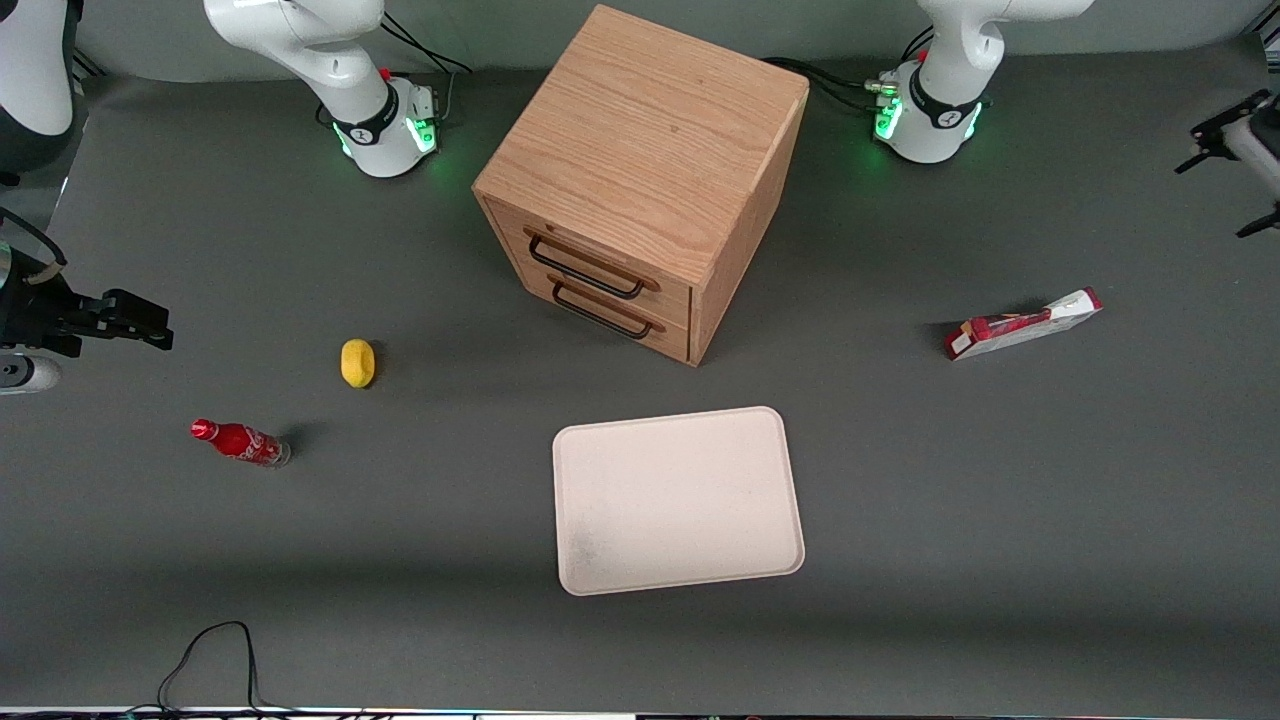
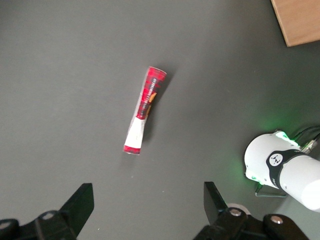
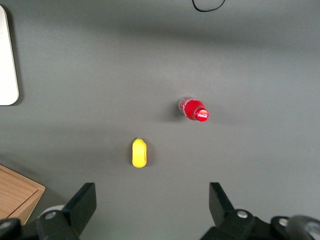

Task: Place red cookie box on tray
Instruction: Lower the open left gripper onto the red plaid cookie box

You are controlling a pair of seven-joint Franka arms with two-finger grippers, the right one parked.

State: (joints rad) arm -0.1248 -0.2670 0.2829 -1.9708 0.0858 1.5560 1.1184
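Note:
The long, slim red cookie box has to stay level at both ends, so the left gripper should next grab the box by its narrow middle point(image 1: 1028, 325).
The red cookie box point(image 1: 1022, 324) lies on the dark table toward the working arm's end, level with the cabinet's drawers. The left wrist view looks straight down on this slim dark-red carton point(image 2: 145, 110) with its white end panel. My left gripper point(image 2: 148, 210) hangs open well above the table, with only bare table between its fingers and the box apart from them. It shows at the edge of the front view point(image 1: 1228, 180). The cream-white tray point(image 1: 675, 500) lies flat and bare near the table's middle, nearer the front camera than the cabinet.
A wooden two-drawer cabinet point(image 1: 640, 180) stands mid-table, both drawers closed. A yellow lemon-like object point(image 1: 357, 362) and a small red soda bottle point(image 1: 240, 441) lie toward the parked arm's end. A black cable point(image 1: 210, 650) loops at the front edge. The working arm's base point(image 2: 280, 165) stands well behind the box, near the table's back edge.

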